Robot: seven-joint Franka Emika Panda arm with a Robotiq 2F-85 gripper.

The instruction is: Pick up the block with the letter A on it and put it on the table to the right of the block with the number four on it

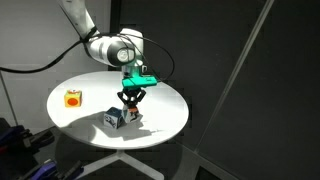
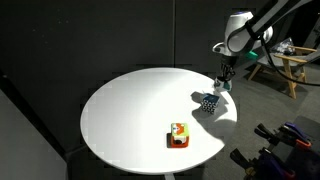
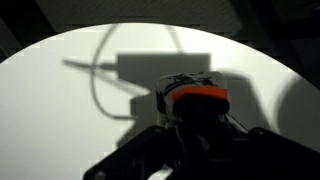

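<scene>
The letter A block is low over the flat white table beside the number four block and would land there, so it is time for my gripper to release it now.
The block with the letter A (image 1: 131,114) is a small whitish cube with orange on it, held up above the white table (image 1: 160,100), just right of the light blue and white block with the number four (image 1: 113,118). My gripper (image 1: 130,104) stands straight over it, and its fingers seem closed on the block's top. In the wrist view the block (image 3: 195,96) shows an orange top edge between my dark jaws (image 3: 195,125). In an exterior view my gripper (image 2: 222,86) is just behind the number four block (image 2: 208,101) on the table (image 2: 130,110), and the letter A block is visible between the gripper's fingers.
An orange-and-yellow cube (image 1: 72,98) lies apart near the table's edge, also seen in an exterior view (image 2: 178,135). Dark curtains surround the table. A wooden chair (image 2: 285,65) stands behind the arm.
</scene>
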